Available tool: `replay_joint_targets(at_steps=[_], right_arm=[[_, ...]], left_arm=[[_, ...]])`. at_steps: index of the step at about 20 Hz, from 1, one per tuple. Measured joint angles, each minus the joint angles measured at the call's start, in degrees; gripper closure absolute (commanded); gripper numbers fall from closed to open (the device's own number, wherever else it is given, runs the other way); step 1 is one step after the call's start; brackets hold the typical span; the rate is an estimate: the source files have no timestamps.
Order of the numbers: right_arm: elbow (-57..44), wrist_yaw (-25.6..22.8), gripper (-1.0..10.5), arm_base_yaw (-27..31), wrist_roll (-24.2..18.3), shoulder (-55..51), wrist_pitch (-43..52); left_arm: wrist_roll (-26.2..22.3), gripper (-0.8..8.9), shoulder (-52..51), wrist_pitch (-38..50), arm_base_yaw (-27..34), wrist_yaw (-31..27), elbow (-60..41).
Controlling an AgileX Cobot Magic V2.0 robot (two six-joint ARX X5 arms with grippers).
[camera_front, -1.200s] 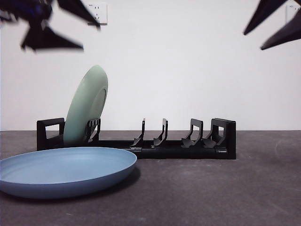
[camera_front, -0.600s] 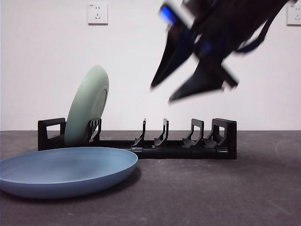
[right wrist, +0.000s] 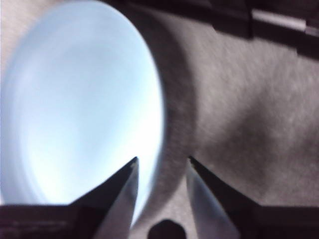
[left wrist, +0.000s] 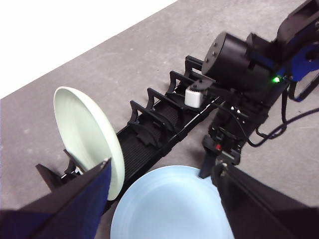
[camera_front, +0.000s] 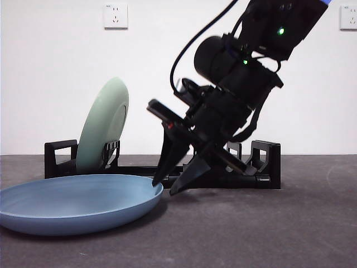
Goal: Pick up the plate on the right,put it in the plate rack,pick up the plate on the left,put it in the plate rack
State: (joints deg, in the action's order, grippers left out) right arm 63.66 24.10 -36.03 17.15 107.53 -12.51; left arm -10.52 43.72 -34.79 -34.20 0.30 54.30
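The blue plate (camera_front: 72,201) needs to stand in the black plate rack, so my right gripper will grab it by its rim (camera_front: 159,192) next.
A pale green plate (camera_front: 103,125) stands on edge in the left end of the black plate rack (camera_front: 266,162). In front of the rack, a blue plate (camera_front: 72,201) lies flat on the table. My right gripper (camera_front: 164,188) has come down at the blue plate's right rim, open, with one jaw over the plate and one outside it. The right wrist view shows the rim of the blue plate (right wrist: 79,99) running between the jaws of that gripper (right wrist: 162,169). My left gripper (left wrist: 164,169) hangs open high above the green plate (left wrist: 87,132), the rack (left wrist: 154,129) and the blue plate (left wrist: 169,209).
The right arm's bulky body (camera_front: 234,106) hides the rack's middle dividers in the front view. Dark table surface (camera_front: 268,229) stretches to the right of the blue plate. A white wall with a socket (camera_front: 115,15) stands behind the rack.
The right arm swung down from the upper right to the blue plate's right rim. The left gripper's tips have left the front view's top left corner.
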Motion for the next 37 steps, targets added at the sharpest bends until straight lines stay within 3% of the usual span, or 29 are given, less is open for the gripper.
replay_joint_targets(at_steps=[3,6,14,18,21,24,26,28,32,34,37], right_arm=[[0.11,1.84,8.0,-0.13,0.68,0.79,0.24],[0.13,2.43,9.6,-0.52,1.38,1.49,0.20],[0.17,2.29,9.6,-0.70,2.80,0.81,-2.75],[0.17,2.27,9.6,0.37,1.44,-7.41,-9.11],[0.20,-0.98,9.6,3.04,-0.33,-14.32,-15.08],[0.20,-5.03,9.6,6.36,-2.34,-20.26,-20.83],[0.20,-5.14,9.6,8.33,-3.48,-23.21,-23.93],[0.20,-5.16,9.5,9.86,-4.37,-24.61,-27.65],[0.20,-5.20,9.5,10.25,-6.10,-25.59,-30.45],[0.20,-5.18,9.5,10.23,-6.58,-25.57,-30.82],[0.20,-5.01,9.5,10.25,-6.69,-25.59,-30.91]], left_arm=[[0.00,4.69,0.87,0.00,0.00,-0.17,0.00],[-0.02,4.69,2.23,0.00,0.00,-0.15,0.00],[0.00,4.69,3.04,0.00,0.00,-0.15,0.00],[0.00,4.70,3.04,0.00,0.00,2.73,0.00],[-0.70,4.70,3.04,-0.04,-0.04,8.70,0.00],[-5.62,4.70,3.15,-1.16,-3.65,11.19,0.00],[-8.24,4.71,4.28,-1.60,-9.53,8.28,0.00],[-10.05,4.71,7.23,-2.84,-16.20,1.68,0.00],[-13.40,4.71,17.84,-2.95,-28.13,-6.62,0.00],[-14.99,4.71,23.74,-1.57,-32.39,-10.40,0.00],[-16.76,4.72,29.75,0.20,-34.07,-12.39,0.00]])
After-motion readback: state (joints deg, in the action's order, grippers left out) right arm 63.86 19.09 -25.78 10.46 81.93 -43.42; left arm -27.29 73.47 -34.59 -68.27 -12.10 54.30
